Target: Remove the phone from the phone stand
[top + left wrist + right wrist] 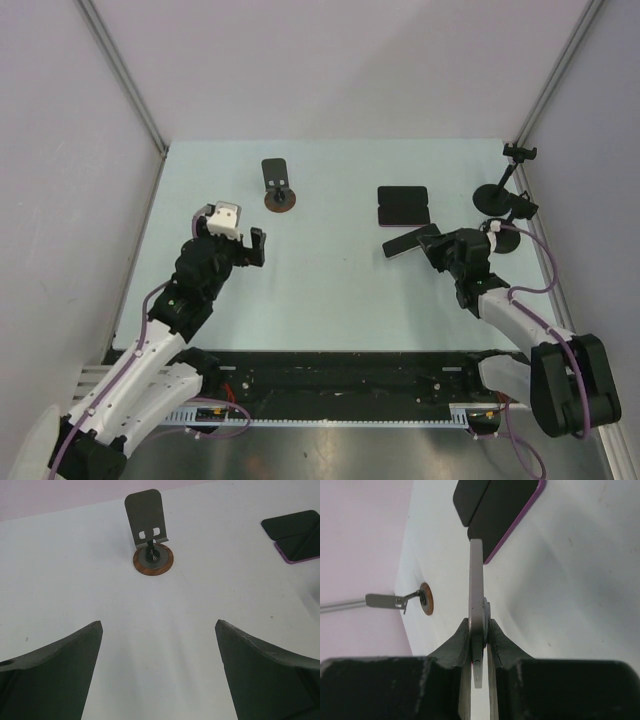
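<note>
The phone needs my right gripper to line it up with the two dark phones and lower it to the table before release.
The phone stand [279,186] is a grey metal plate on a round brown base at the back centre-left of the table, with nothing on it; it also shows in the left wrist view [151,535] and the right wrist view [400,600]. My right gripper [432,243] is shut on a phone [406,243], seen edge-on between its fingers in the right wrist view [476,595], held just above the table at the right. My left gripper [250,248] is open and empty [159,630], well in front of the stand.
Two dark phones [403,205] lie side by side on the table behind the held phone, also in the right wrist view [500,510]. Two black holders on round bases stand at the back right corner. White walls enclose the table.
</note>
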Robot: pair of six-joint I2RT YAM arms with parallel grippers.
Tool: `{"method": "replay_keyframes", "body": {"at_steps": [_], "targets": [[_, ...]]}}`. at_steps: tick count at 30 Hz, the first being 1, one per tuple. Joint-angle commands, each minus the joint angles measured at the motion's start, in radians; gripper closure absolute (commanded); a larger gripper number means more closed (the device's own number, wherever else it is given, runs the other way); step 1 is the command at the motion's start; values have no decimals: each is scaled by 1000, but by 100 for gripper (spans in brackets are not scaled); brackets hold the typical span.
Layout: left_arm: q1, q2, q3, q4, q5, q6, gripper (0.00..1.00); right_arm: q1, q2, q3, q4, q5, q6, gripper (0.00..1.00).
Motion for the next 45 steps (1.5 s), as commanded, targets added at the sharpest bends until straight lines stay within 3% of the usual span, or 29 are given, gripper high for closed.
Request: {"method": "replay_keyframes", "body": {"at_steps": [1, 18, 21, 22, 28, 45], "targets": [[5, -19, -11, 68, -42, 69, 0, -47, 95, -31, 286, -35, 170, 100], [4, -38, -24, 77, -39, 88, 0, -83, 575, -99, 735, -18, 394, 100], [4, -36, -22, 78, -41, 91, 0, -84, 623, -96, 781, -26, 412, 96], [4, -34, -22, 77, -41, 91, 0, -84, 643, -96, 794, -24, 414, 90], [4, -31, -24, 77, -42, 92, 0, -90, 680, -96, 817, 1, 403, 75], [4, -28, -24, 77, -42, 88, 0, -61, 789, -86, 982, 131, 497, 79]]}}
